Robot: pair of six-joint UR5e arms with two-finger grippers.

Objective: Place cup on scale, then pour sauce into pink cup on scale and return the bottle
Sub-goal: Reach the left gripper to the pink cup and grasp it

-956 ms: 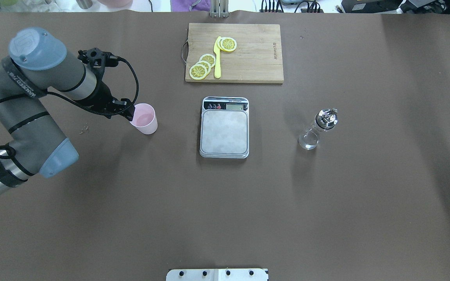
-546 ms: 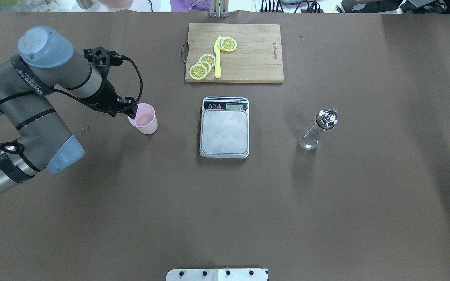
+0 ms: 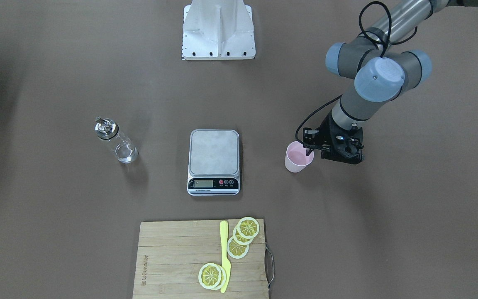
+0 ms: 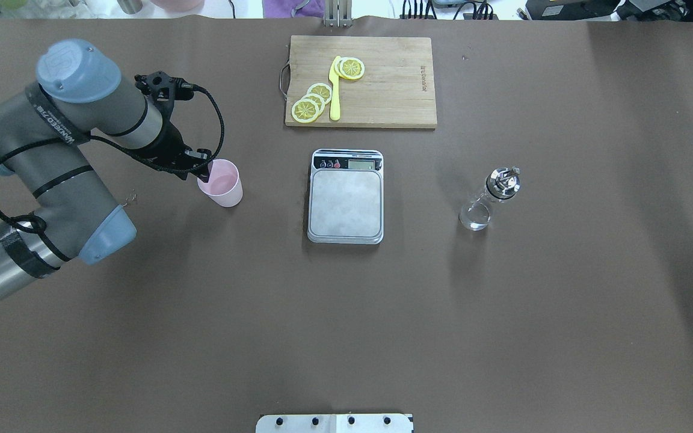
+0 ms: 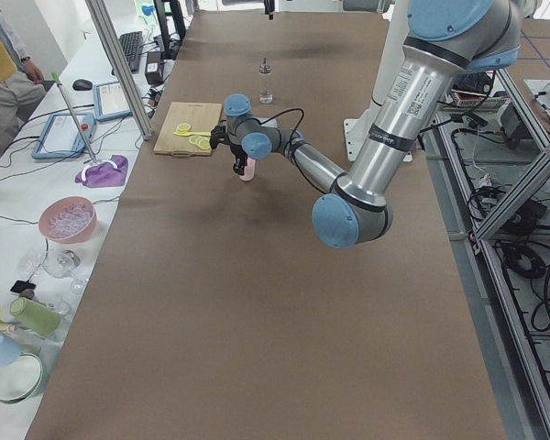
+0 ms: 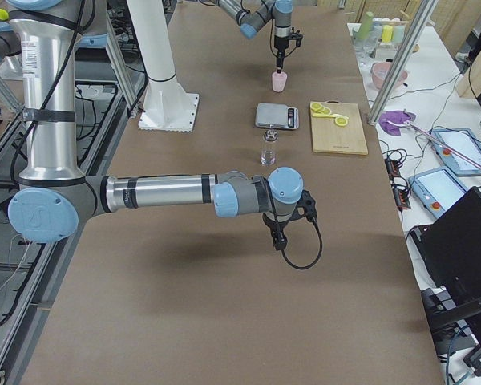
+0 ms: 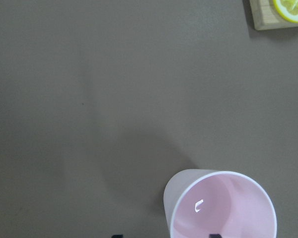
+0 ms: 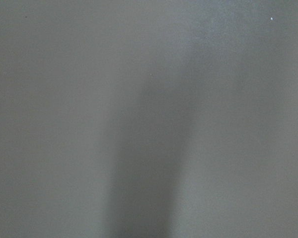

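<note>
Next, the left gripper grabs the pale pink cup by its rim (image 3: pixel 299 142), to place the cup on the scale (image 3: pixel 213 154).
The pale pink cup (image 4: pixel 221 183) stands upright and empty on the brown table, left of the scale (image 4: pixel 345 195); it also shows in the front view (image 3: pixel 298 157) and the left wrist view (image 7: pixel 221 206). My left gripper (image 4: pixel 203 171) is open and straddles the cup's near rim, one fingertip (image 7: pixel 214 234) inside the cup and the other outside. The scale's silver platform is bare. The clear glass bottle (image 4: pixel 485 201) with a metal cap stands right of the scale. My right gripper (image 6: pixel 276 233) hangs over bare table, far from the bottle; I cannot tell whether it is open or shut.
A wooden cutting board (image 4: pixel 382 84) with lemon slices (image 4: pixel 313 99) and a yellow knife (image 4: pixel 335 90) lies behind the scale. The robot's base plate (image 3: pixel 218 29) sits at the near table edge.
My left arm has shifted slightly right and farther from the robot, bringing the gripper's fingers over the cup's rim. The cup, scale and bottle have not moved.
</note>
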